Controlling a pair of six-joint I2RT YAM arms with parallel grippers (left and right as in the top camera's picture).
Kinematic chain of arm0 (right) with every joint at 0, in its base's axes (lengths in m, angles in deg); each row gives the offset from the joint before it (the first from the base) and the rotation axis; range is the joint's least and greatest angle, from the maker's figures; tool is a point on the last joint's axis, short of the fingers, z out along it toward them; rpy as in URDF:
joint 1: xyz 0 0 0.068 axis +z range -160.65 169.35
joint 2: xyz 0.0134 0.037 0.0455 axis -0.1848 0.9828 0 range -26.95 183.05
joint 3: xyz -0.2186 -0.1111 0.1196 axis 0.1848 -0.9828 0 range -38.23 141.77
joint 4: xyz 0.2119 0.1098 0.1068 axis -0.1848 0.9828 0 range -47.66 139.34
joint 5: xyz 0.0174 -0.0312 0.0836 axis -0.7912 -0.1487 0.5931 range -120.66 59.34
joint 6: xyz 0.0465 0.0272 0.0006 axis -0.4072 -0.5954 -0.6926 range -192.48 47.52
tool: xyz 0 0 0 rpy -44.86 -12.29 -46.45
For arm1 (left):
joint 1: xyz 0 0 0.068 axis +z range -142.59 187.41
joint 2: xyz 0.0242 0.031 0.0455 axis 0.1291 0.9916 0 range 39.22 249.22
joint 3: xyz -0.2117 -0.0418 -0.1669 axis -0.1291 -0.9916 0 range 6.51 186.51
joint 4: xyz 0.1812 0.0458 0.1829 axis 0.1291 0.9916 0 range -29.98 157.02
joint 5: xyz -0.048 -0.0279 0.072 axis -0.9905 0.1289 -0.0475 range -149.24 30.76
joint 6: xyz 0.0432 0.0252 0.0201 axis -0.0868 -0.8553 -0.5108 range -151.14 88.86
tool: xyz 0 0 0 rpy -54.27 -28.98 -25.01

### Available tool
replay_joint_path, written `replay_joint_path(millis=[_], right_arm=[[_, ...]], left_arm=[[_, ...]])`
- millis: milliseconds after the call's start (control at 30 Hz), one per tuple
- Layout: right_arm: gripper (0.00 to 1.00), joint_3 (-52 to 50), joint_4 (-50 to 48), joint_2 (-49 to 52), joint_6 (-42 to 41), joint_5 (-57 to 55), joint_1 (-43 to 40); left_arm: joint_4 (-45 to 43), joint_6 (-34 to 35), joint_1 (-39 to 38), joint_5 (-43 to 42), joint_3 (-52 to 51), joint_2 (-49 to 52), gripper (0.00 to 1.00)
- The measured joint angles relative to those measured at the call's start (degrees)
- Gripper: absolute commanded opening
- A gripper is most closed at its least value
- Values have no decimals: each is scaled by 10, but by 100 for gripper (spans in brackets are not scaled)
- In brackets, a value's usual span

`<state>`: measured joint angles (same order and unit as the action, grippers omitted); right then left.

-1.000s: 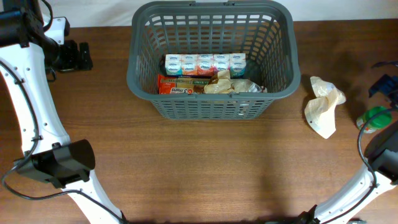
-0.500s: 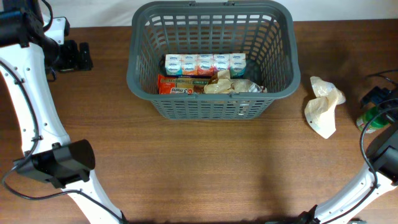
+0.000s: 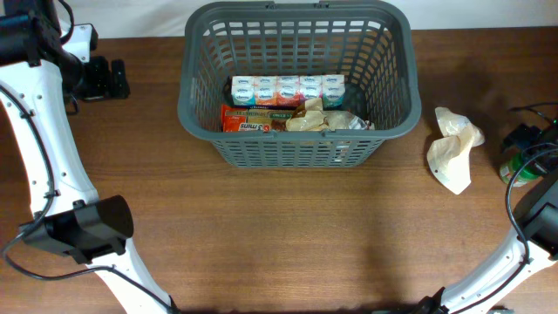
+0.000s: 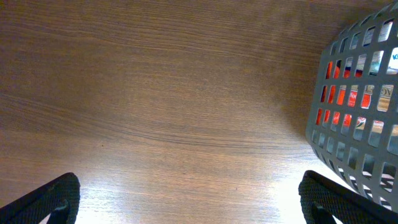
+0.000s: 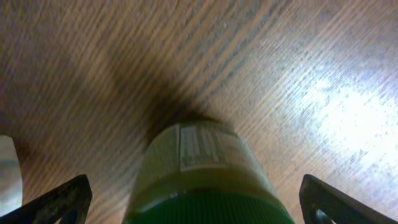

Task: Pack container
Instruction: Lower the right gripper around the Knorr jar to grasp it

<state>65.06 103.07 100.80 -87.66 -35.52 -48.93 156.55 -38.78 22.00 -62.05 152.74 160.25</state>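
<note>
My right gripper's fingertips are level with the green-capped jar's sides just below the cap, so it is time to close on the jar.
The dark grey basket stands at the back middle of the table and holds a row of small tissue packs, an orange snack pack and crumpled wrappers. Its wall shows in the left wrist view. My left gripper is open and empty over bare table left of the basket. My right gripper is open at the far right edge, its fingers either side of a green-capped jar, not closed on it. The jar also shows in the overhead view.
A crumpled beige cloth or bag lies on the table right of the basket, between it and the jar. The wooden table stretches in front of the basket.
My right gripper has moved down and in over the green-capped jar and now partly covers it. The left arm and the basket's contents have not moved.
</note>
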Motion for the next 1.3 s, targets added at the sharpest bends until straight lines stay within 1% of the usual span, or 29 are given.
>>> replay_joint_path(millis=[67, 133, 233, 267, 300, 333, 600, 767, 833, 867, 1033, 1133, 1167, 1200, 1233, 1300], right_arm=[[100, -6, -8, 0, 0, 0, 0], [95, -14, -15, 0, 0, 0, 0], [95, -16, -23, 0, 0, 0, 0], [87, -16, -25, 0, 0, 0, 0], [82, -16, -25, 0, 0, 0, 0], [81, -16, -25, 0, 1, 0, 0], [81, -16, -23, 0, 0, 0, 0], [78, -16, -16, 0, 0, 0, 0], [73, -16, -12, 0, 0, 0, 0], [69, -16, -11, 0, 1, 0, 0], [62, -16, -3, 0, 0, 0, 0], [59, -16, 0, 0, 0, 2, 0], [55, -16, 1, 0, 0, 2, 0], [50, -16, 2, 0, 0, 2, 0], [39, -16, 2, 0, -2, 4, 0], [22, -16, 6, 0, -1, 14, 0]], left_arm=[[0, 0, 0, 0, 0, 0, 99], [0, 0, 0, 0, 0, 0, 99], [0, 0, 0, 0, 0, 0, 99], [0, 0, 0, 0, 0, 0, 99], [0, 0, 0, 0, 0, 0, 99], [0, 0, 0, 0, 0, 0, 99], [0, 0, 0, 0, 0, 0, 99], [0, 0, 0, 0, 0, 0, 99], [0, 0, 0, 0, 0, 0, 99], [0, 0, 0, 0, 0, 0, 99], [0, 0, 0, 0, 0, 0, 99], [0, 0, 0, 0, 0, 0, 99], [0, 0, 0, 0, 0, 0, 99], [0, 0, 0, 0, 0, 0, 99], [0, 0, 0, 0, 0, 0, 99], [0, 0, 0, 0, 0, 0, 99]])
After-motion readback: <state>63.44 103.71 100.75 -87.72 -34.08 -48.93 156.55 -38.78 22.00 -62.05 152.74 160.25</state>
